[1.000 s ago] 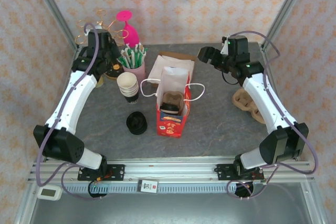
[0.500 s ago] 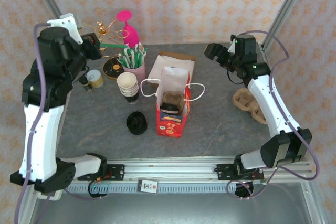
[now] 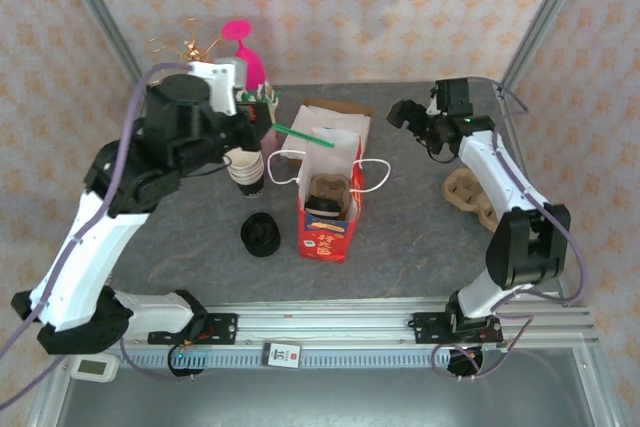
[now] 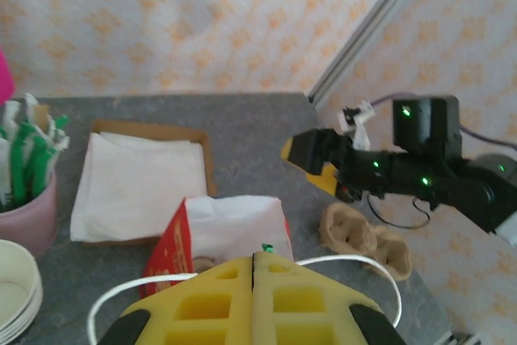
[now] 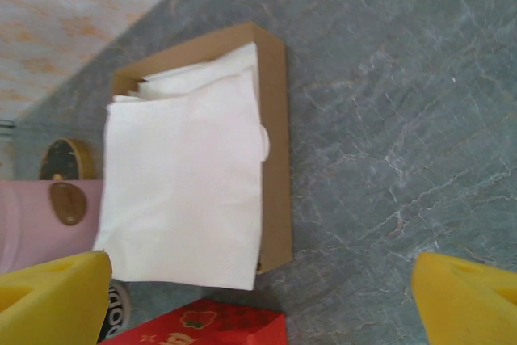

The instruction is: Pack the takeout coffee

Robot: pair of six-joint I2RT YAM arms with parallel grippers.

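The straw must go about 6 cm down and about 2 cm outward before my left gripper opens: only its end is over the bag's opening, so it would land across the bag's rim now.
A red and white paper bag point(image 3: 328, 209) stands open mid-table with white handles, and a cup in a pulp carrier point(image 3: 325, 197) sits inside it. My left gripper point(image 3: 262, 128) hovers just left of the bag's back edge, shut on a green straw point(image 3: 301, 135) that points out over the bag mouth. In the left wrist view the yellow fingers point(image 4: 307, 305) are pressed together above the bag point(image 4: 234, 228), with the straw tip point(image 4: 266, 247) poking out. My right gripper point(image 3: 404, 113) is open at the back right, over bare table beside the napkin box point(image 5: 190, 183).
A pink cup of wrapped straws point(image 3: 258, 119), stacked paper cups point(image 3: 244, 162) and black lids point(image 3: 262, 234) sit left of the bag. A cardboard box of napkins point(image 3: 322, 127) lies behind it. A spare pulp carrier point(image 3: 472, 197) lies at the right.
My left arm has swung from the back-left corner toward the bag, carrying the green straw. The right arm has drawn in slightly at the back right.
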